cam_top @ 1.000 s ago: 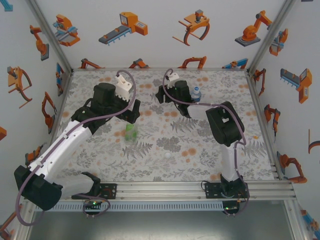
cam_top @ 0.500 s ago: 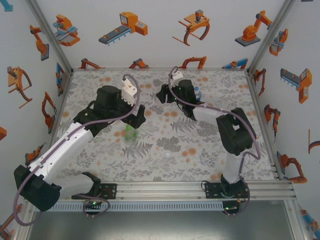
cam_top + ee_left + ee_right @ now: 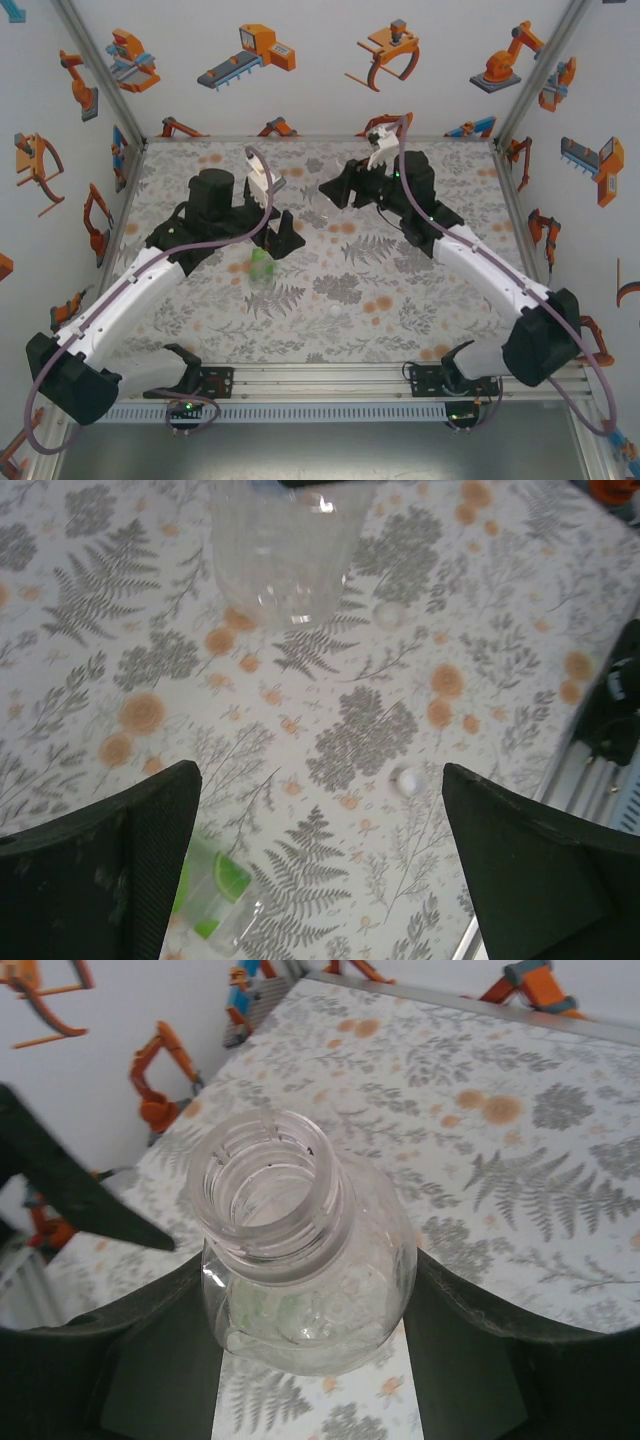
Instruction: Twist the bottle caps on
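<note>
I need to grab the plain clear bottle around its body [image 3: 322, 200] [image 3: 287, 552] with my left gripper next, so the bottle's threaded opening stays free for a cap.
My right gripper [image 3: 310, 1335] is shut on the plain clear bottle [image 3: 305, 1280], one finger on each side of its body. The bottle's threaded mouth [image 3: 265, 1195] is open, with no cap on it. From above, that gripper [image 3: 336, 192] is at the table's far middle. The same bottle [image 3: 280, 550] appears in the left wrist view. My left gripper [image 3: 320, 870] is open and empty, high over the cloth. The green-tinted bottle [image 3: 213, 888] stands by its left finger and shows from above [image 3: 260, 264]. One white bottle cap [image 3: 406, 779] lies near the right finger, another [image 3: 388, 613] lies farther off. From above, my left gripper [image 3: 286, 238] hangs just right of the green bottle.
A white cap [image 3: 335, 311] lies on the floral cloth toward the near edge. The metal rail [image 3: 330, 380] runs along the front with both arm bases on it. White walls with orange robot prints close the left, back and right sides.
The right arm has unfolded, its elbow swinging out to the right while the gripper rose and moved across, ending at the far middle with the clear bottle. The left gripper shifted right, past the green bottle.
</note>
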`<move>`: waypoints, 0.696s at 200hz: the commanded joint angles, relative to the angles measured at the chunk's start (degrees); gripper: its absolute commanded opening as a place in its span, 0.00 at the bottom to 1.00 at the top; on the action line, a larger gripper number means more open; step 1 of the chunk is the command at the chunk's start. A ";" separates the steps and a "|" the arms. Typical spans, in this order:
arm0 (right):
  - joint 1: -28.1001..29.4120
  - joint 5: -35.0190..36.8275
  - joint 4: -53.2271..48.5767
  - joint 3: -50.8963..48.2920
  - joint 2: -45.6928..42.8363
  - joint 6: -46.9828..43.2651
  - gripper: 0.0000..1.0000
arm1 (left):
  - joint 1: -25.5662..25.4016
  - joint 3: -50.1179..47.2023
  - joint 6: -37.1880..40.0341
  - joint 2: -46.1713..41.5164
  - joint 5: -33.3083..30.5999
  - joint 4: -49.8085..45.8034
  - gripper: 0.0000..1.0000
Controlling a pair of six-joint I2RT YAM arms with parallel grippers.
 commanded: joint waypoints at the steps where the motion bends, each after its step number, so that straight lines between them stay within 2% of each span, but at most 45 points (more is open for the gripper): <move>1: 1.07 -3.54 -4.71 -0.69 -4.29 5.90 0.37 | -0.69 -0.03 -4.49 -0.53 8.05 7.94 0.98; 40: 2.02 -4.69 -11.09 0.32 -8.47 12.87 0.28 | -1.12 0.14 -6.70 -0.55 8.56 10.66 0.98; 93: 5.62 -2.09 -12.88 0.56 -9.95 18.61 0.25 | -4.17 3.82 -7.36 4.08 10.88 11.13 0.99; 117: 6.65 -0.02 -11.84 0.34 -10.31 19.96 0.25 | -5.15 4.85 -9.13 6.20 14.35 12.69 0.93; 139: 6.90 1.15 -10.96 0.48 -10.56 21.34 0.25 | -5.62 4.55 -10.50 7.16 14.54 14.14 0.89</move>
